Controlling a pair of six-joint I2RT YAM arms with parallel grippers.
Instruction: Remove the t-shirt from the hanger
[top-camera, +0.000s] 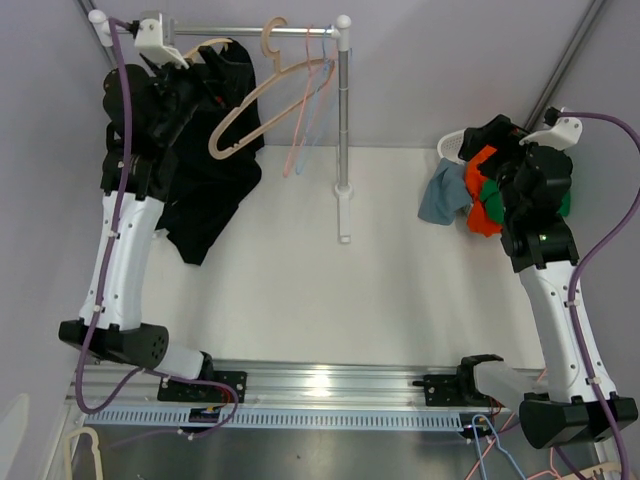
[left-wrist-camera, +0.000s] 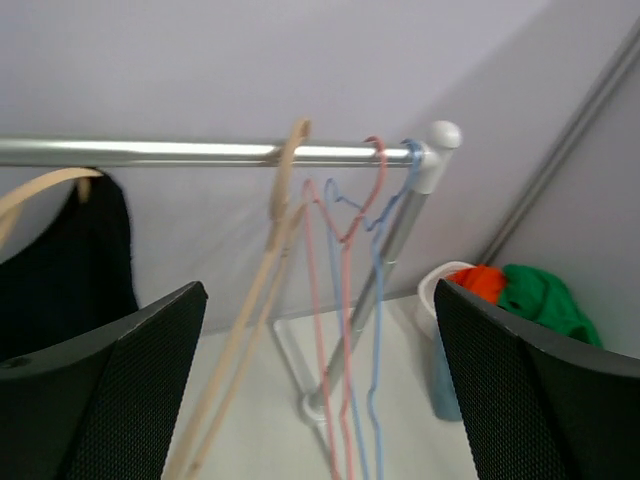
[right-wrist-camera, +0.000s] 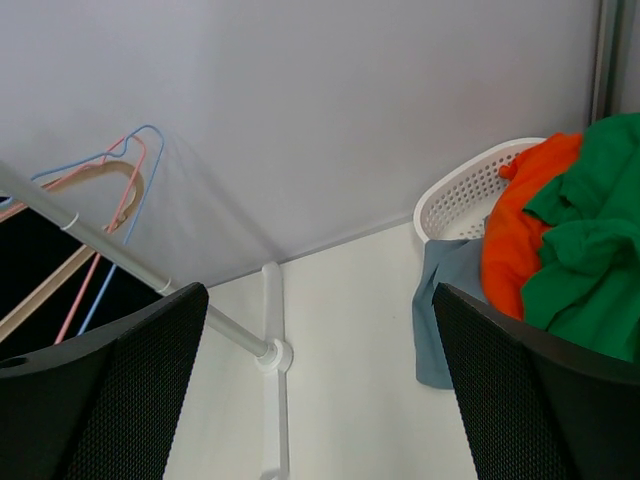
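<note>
Next, my left gripper grabs the beige hanger near its top (top-camera: 206, 46) beside the rack's bar (top-camera: 240, 30). That leaves the t-shirt free to slip off.
The black t-shirt (top-camera: 205, 190) hangs on a beige hanger (top-camera: 207, 46) at the left end of the rack's rail (top-camera: 240, 30). In the left wrist view the t-shirt (left-wrist-camera: 70, 260) and its hanger (left-wrist-camera: 40, 188) sit at the left edge. My left gripper (left-wrist-camera: 320, 390) is open with nothing between its fingers. It is up by the rail next to the t-shirt's shoulder (top-camera: 195, 80) and faces across the rail toward the back wall. My right gripper (right-wrist-camera: 320, 390) is open and holds nothing, high over the basket side of the table (top-camera: 497, 160).
An empty beige hanger (top-camera: 262, 95), a pink one (left-wrist-camera: 345, 300) and a blue one (left-wrist-camera: 378, 300) hang on the rail's right half. The rack's post (top-camera: 343, 120) stands mid-table. A white basket (right-wrist-camera: 470, 190) with orange, green and grey-blue clothes sits at the back right.
</note>
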